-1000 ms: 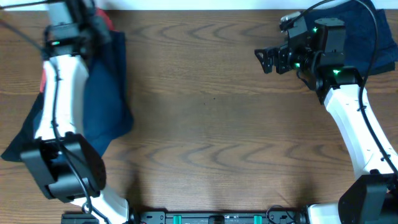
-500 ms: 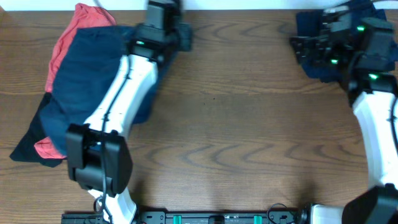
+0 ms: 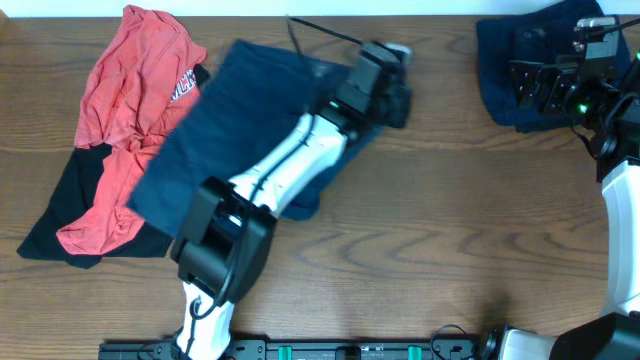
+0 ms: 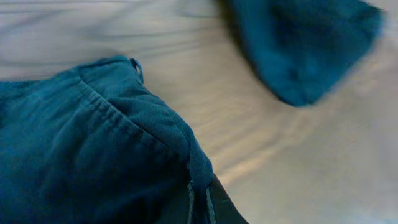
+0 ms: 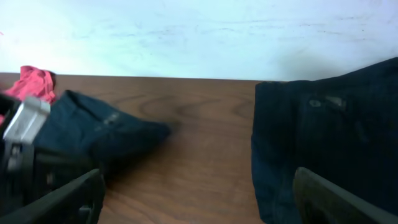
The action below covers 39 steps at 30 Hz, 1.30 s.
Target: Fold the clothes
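My left gripper should open next and let the navy shorts drop onto the tabletop, because my fingers have the shorts' pinched edge (image 4: 199, 169) above it and the cloth is already stretched out over the table.
My left gripper (image 3: 398, 98) is shut on the edge of dark navy shorts (image 3: 250, 130) stretched across the table's upper middle; the left wrist view shows the pinched cloth (image 4: 124, 143) between the jaws. A coral-red T-shirt (image 3: 125, 110) with dark lettering lies at far left over a black garment (image 3: 60, 215). A second navy piece (image 3: 525, 60) lies at the top right; it also shows in the right wrist view (image 5: 329, 143) and the left wrist view (image 4: 298, 43). My right gripper (image 3: 522, 85) is open and empty, hovering over that piece's left edge.
The wooden table (image 3: 420, 250) runs to a white wall (image 5: 186, 31) at the back. The left arm (image 3: 280, 180) stretches diagonally across the navy shorts.
My left gripper has swept from the far left to the upper middle, dragging the navy shorts rightward and uncovering the coral T-shirt. My right gripper has moved right, toward the top-right navy piece.
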Motion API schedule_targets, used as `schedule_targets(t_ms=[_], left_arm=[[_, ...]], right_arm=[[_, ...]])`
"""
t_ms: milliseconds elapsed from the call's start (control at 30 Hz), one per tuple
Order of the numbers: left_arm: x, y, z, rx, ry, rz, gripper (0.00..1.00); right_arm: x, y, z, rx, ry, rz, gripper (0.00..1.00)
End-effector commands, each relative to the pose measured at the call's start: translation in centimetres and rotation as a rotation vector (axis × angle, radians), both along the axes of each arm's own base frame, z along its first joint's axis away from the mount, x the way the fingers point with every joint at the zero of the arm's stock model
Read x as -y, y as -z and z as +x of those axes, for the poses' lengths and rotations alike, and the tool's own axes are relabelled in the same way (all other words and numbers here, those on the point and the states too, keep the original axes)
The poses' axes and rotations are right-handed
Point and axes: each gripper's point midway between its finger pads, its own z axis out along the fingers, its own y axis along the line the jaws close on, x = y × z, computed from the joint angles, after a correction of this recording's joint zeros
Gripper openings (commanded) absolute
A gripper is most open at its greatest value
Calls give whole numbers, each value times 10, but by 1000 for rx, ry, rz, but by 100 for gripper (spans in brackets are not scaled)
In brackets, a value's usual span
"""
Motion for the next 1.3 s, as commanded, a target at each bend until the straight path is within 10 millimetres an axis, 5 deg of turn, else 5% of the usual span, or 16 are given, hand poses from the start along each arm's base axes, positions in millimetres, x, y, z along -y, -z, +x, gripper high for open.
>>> schedule_targets(t_ms=[0,133,167,300,467,567,667,1000,1267], left_arm=[[34,-20,-28,-13,65,-72,7],[52,-21,-46,-25,103,-83,8],[52,-21,-47,-26,104,-82,17],[44,-25,-39,-20,86,-86,98],[3,-63,-21,20,27,-95,98],[-42,-89,-17,40,-10,-49,98],[-92,-93,-18,-15,-76,9,98],[-246,-21,-65,-461,-321,305,98],[-314,-8,-55,-524,-508,282,98]], right_arm=[[3,-12,-1,26,1,9,96],[12,-13,-1,30,20,8,96],[14,-13,-2,29,26,8,96],[22,-13,-3,28,45,8,97],[29,-13,-4,30,61,7,97],[21,-14,-4,34,29,20,96],[3,-14,-3,36,-28,26,95],[-104,23,-15,-82,-280,-74,95],[-212,99,-22,-177,-601,-179,96]])
